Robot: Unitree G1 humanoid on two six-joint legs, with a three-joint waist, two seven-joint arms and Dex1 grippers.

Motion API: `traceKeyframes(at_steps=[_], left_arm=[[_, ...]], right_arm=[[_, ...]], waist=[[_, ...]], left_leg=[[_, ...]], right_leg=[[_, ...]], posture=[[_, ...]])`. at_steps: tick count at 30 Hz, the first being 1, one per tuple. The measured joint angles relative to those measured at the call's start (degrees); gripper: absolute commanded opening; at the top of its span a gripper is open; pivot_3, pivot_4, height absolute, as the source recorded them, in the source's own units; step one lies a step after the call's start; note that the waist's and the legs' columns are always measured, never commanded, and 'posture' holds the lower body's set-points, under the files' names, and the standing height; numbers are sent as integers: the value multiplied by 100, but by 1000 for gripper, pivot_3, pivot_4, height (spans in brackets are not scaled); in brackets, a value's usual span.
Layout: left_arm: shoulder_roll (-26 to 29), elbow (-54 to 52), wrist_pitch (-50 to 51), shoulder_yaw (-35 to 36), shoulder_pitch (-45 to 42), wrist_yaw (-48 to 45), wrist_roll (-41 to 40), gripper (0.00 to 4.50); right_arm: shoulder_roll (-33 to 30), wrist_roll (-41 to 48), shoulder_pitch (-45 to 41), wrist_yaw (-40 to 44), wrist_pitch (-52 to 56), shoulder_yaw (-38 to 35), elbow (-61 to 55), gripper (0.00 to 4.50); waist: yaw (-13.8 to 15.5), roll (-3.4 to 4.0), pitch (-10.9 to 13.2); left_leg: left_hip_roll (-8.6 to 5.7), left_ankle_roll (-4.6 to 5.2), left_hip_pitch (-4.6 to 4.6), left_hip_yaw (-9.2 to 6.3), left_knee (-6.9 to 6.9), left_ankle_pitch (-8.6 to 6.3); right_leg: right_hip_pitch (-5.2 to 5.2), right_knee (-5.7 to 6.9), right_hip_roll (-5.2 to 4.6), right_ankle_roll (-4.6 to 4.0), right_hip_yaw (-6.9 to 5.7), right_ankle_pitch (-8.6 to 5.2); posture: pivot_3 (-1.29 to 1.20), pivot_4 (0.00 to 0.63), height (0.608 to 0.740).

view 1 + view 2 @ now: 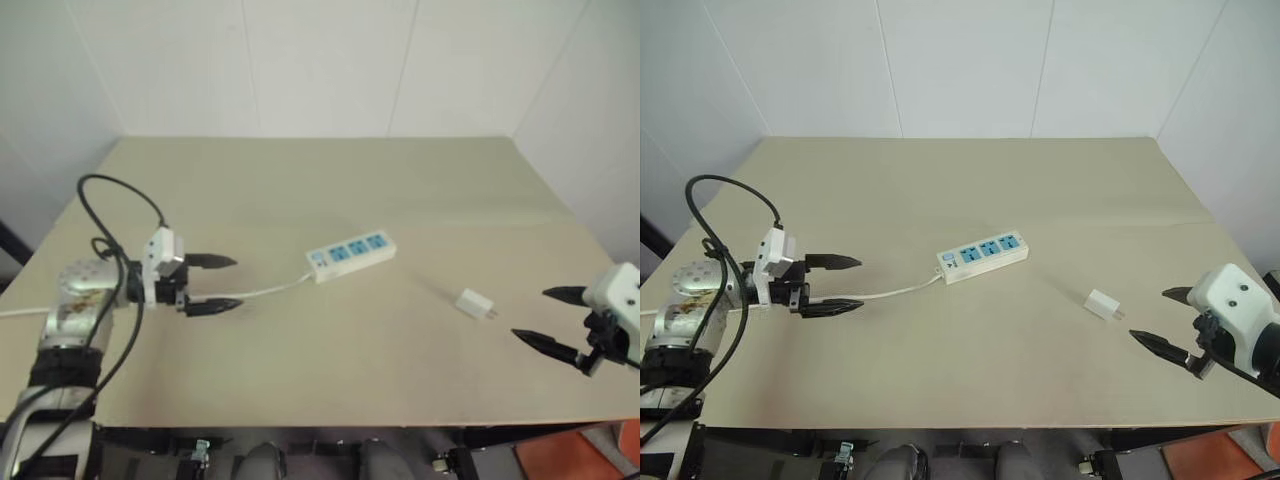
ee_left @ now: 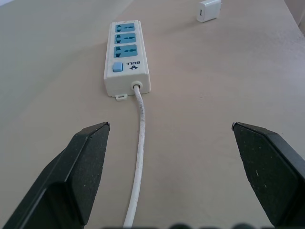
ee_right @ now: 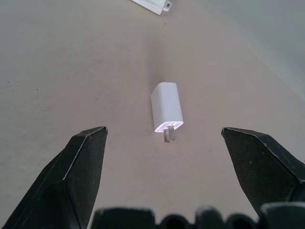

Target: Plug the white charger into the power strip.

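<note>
The long row of sockets is too long for the left gripper's fingers, but the power strip's width fits, so the left gripper needs to grab the power strip across its switch end (image 1: 320,266) next.
The white charger (image 1: 474,303) lies on its side on the beige table (image 1: 330,190), right of centre, its metal prongs (image 3: 168,135) toward my right gripper. My right gripper (image 1: 548,318) hovers open a short way to the charger's right, nothing between its fingers. The power strip (image 1: 350,255), a white bar with three blue socket faces, lies near the table's middle; its white cord (image 1: 268,291) runs left. My left gripper (image 1: 226,283) stands open over the cord, pointing at the strip's switch end (image 2: 117,67) and apart from it.
The table's front edge (image 1: 330,424) runs just below both grippers. White walls (image 1: 320,60) close the back and right. A black cable (image 1: 115,215) loops over my left arm. An orange object (image 1: 585,455) sits below the table at the lower right.
</note>
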Motion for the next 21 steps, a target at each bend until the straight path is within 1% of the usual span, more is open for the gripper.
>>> traceKeyframes(at_steps=[8,21], left_arm=[[-54,209,-55,-18,-42,25,102,4467],[-98,255,-156,-19,-47,48,106,4467]], right_arm=[[0,-1,2,-36,0,0,0,4500],[0,-7,17,-41,0,1,-1,4500]], waist=[[1,0,0],[5,0,0]], left_leg=[[-1,0,-1,0,-5,0],[-1,0,-1,0,-5,0]], right_leg=[[2,-11,-2,1,-1,1],[4,-12,-2,1,-1,1]], posture=[[0,150,740],[0,150,740]])
